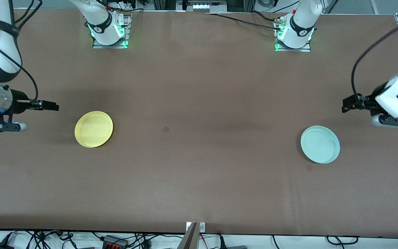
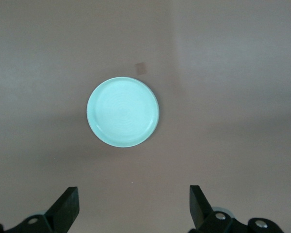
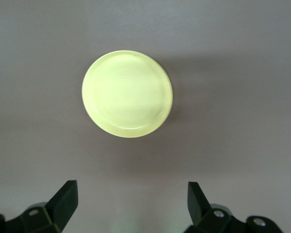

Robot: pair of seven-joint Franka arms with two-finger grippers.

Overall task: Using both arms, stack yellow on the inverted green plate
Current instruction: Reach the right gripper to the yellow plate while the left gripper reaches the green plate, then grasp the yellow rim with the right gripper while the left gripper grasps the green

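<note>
My left gripper takes hold of the pale mint-green plate by its rim (image 1: 320, 126) (image 2: 122, 146) next, to turn the plate over for stacking.
The yellow plate (image 1: 93, 129) lies flat on the brown table toward the right arm's end; it also shows in the right wrist view (image 3: 127, 93). The pale mint-green plate (image 1: 320, 144) lies flat toward the left arm's end, with faint rings showing in the left wrist view (image 2: 122, 111). My right gripper (image 1: 54, 107) hangs open and empty over bare table beside the yellow plate, apart from it (image 3: 132, 187). My left gripper (image 1: 345, 105) hangs open and empty over bare table beside the green plate, apart from it (image 2: 134, 191).
The two plates lie far apart. Two small dark square marks are on the table, one mid-table (image 1: 166, 129) and one by the green plate (image 1: 309, 167). The arm bases (image 1: 109, 33) (image 1: 294, 36) stand at the table's edge farthest from the front camera.
</note>
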